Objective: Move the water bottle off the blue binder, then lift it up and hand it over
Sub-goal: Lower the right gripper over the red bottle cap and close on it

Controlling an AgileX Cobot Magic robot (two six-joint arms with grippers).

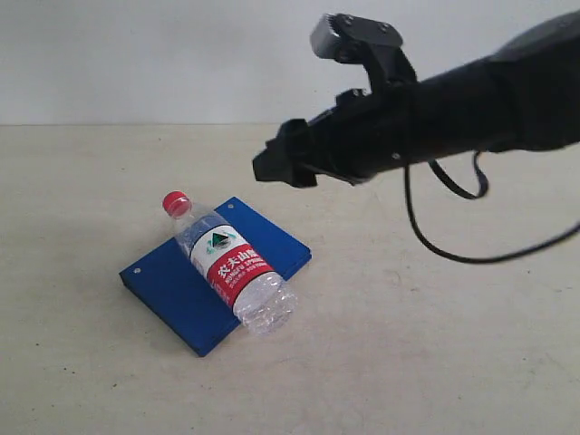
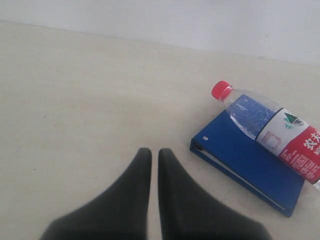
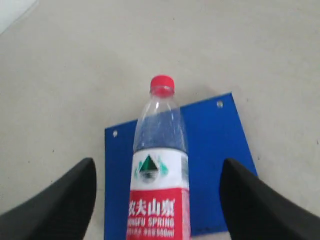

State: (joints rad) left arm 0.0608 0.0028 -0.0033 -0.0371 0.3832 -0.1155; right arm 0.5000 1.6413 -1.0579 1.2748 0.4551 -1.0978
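I should lift the water bottle off the blue binder (image 1: 163, 285) and hand it over next, so my right gripper needs to grab it by the end with the red cap (image 1: 178, 205).
The water bottle (image 1: 231, 263) lies on its side across the blue binder (image 1: 163, 285), red cap toward the far left and its base overhanging the binder's near edge. My right gripper (image 1: 276, 168) hangs open above and to the right of the bottle, not touching it. In the right wrist view the water bottle (image 3: 160, 170) lies on the blue binder (image 3: 215, 165) between the wide-spread fingers of my right gripper (image 3: 157, 172). My left gripper (image 2: 151, 156) is shut over bare table, with the blue binder (image 2: 245, 160) and the water bottle (image 2: 272, 130) off to one side. The left arm is out of the exterior view.
The beige table (image 1: 408, 344) runs back to a pale wall (image 1: 145, 54). A black cable (image 1: 453, 245) loops down under the right arm.
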